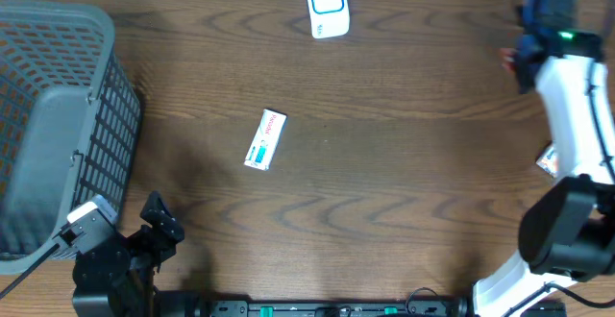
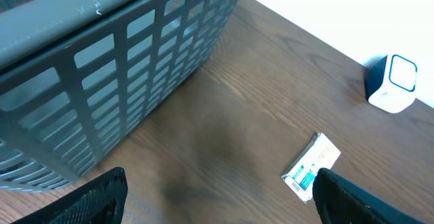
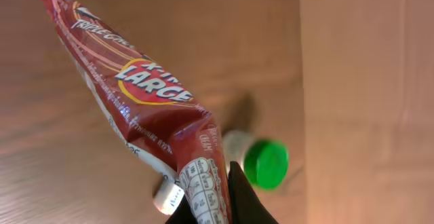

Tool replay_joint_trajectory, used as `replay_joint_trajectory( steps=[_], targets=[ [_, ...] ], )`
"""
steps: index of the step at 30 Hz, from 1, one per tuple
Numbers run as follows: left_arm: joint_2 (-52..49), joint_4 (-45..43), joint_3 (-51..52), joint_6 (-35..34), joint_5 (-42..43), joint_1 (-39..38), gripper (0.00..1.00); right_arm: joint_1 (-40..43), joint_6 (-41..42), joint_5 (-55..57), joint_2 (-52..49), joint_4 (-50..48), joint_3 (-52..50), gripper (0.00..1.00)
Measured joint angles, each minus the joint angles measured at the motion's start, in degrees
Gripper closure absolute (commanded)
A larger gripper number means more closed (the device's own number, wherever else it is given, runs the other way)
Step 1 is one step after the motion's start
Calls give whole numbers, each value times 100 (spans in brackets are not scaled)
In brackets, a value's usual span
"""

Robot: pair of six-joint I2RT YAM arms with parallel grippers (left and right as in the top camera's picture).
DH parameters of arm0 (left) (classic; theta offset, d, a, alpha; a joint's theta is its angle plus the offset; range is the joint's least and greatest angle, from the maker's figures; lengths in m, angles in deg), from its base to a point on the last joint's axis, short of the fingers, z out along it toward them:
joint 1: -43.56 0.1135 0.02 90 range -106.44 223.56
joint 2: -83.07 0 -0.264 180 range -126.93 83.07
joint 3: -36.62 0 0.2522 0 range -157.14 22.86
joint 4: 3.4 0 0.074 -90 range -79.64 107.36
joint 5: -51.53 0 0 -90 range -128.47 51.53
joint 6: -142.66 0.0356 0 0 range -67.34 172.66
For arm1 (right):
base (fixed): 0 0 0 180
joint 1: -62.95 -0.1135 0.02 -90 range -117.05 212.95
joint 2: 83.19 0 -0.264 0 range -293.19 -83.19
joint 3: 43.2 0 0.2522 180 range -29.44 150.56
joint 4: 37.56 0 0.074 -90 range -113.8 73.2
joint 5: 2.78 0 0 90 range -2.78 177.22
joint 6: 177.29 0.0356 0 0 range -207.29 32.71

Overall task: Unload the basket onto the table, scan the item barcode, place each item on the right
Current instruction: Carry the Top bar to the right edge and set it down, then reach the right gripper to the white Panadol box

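Note:
I should open my right gripper next and let the snack packet (image 3: 146,91) drop to the table by the green-capped bottle. The packet is already above the right side of the table, close to the bottle.
My right gripper (image 3: 211,207) is shut on the lower end of a dark red snack packet (image 3: 146,91) marked "LARGE", which slants up to the left in the right wrist view. From overhead that gripper (image 1: 520,63) hangs over the table's far right, with a bit of red showing beside it. The white and blue scanner (image 1: 327,5) stands at the back edge, also visible in the left wrist view (image 2: 392,83). My left gripper (image 2: 217,207) is open above bare table at the front left (image 1: 159,223), holding nothing.
A small white and teal box (image 1: 266,139) lies mid-table, well away from my left gripper. A grey mesh basket (image 1: 58,115) fills the left side. A green-capped bottle (image 3: 265,163) and the pale floor past the table's edge lie below the right gripper.

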Motion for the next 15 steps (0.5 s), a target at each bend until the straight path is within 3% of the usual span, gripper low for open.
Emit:
replay_joint_trajectory(
  steps=[5,6,7,8,15],
  targets=[
    [0,0,0,0,0,0,12,748,756,-417,0,160,-175,87],
    [0,0,0,0,0,0,12,824,857,-520,0,184,-177,72],
    [0,0,0,2,-2,0,12,863,933,-597,0,197,-177,25],
    [0,0,0,0,-2,0,12,892,1025,-673,0,203,-177,1],
    [0,0,0,0,0,0,12,828,1237,-1464,28,203,-177,1]
  ],
)
